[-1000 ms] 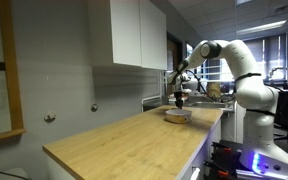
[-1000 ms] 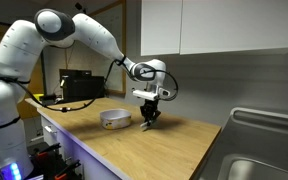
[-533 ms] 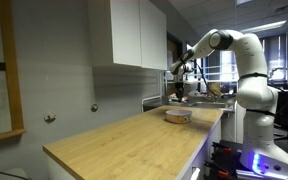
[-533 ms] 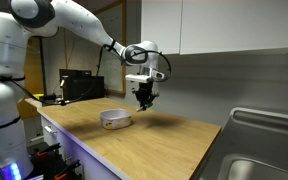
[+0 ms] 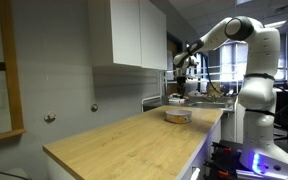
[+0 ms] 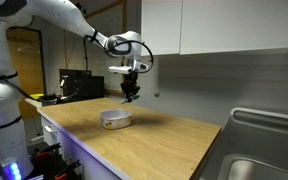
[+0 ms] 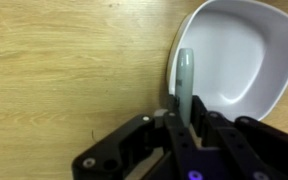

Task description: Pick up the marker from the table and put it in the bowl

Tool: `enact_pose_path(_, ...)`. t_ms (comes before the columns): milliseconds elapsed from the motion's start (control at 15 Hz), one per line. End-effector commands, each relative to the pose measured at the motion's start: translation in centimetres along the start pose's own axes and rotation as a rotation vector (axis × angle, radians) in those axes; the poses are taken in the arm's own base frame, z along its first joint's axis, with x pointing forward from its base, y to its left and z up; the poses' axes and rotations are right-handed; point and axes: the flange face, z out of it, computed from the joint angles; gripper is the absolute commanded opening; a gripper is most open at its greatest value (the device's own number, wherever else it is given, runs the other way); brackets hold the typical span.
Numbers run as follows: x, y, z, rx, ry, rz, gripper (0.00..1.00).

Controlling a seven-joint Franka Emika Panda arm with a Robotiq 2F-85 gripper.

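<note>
My gripper should keep holding the marker until it is inside the bowl. It is high above the bowl's rim, and the marker (image 7: 184, 85) would hit that rim or the table if I opened now.
My gripper (image 7: 185, 118) is shut on a grey-green marker (image 7: 184, 85), which sticks out from between the fingers. In the wrist view the marker's tip lies over the left rim of the pale bowl (image 7: 234, 50), with the light-wood table (image 7: 64, 70) below. In both exterior views the gripper (image 6: 130, 95) (image 5: 180, 88) hangs well above the bowl (image 6: 115, 119) (image 5: 177, 116), which stands on the table (image 6: 164, 140) (image 5: 124, 140) near its end by the robot.
White wall cabinets (image 6: 224, 25) (image 5: 129, 30) hang above the back of the table. A metal sink (image 6: 259, 150) is set at one end. A black box (image 6: 79, 85) and cluttered desks stand behind the robot.
The gripper has risen from just above the table beside the bowl and moved over towards the bowl, still holding the marker.
</note>
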Motion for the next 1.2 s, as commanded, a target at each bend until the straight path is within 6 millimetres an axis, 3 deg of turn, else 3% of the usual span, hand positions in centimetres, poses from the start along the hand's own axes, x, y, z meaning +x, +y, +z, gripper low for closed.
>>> enact_pose_path(0,-1.5,-4.9,2.4,-0.033,-0.045,-0.018,0.07)
enact_pose_path(333,-2.1,-9.8,6.4,-0.077,-0.136,-0.05,0.07)
enact_pose_path(600,-2.2,-10.8,8.6,-0.086,-0.175,-0.049,0.07)
enact_pose_path(667,-2.3,-10.8,9.1,-0.086,-0.186,-0.042,0.11)
enact_pose_path(733,-2.4,-10.8,9.4,-0.086,-0.195,-0.039,0.43)
enact_pose_path(867,-2.6,-10.7,10.0,-0.087,-0.207,-0.039,0.5)
enact_pose_path(1133,-2.8,-10.9,10.2,-0.088,-0.211,-0.048,0.81)
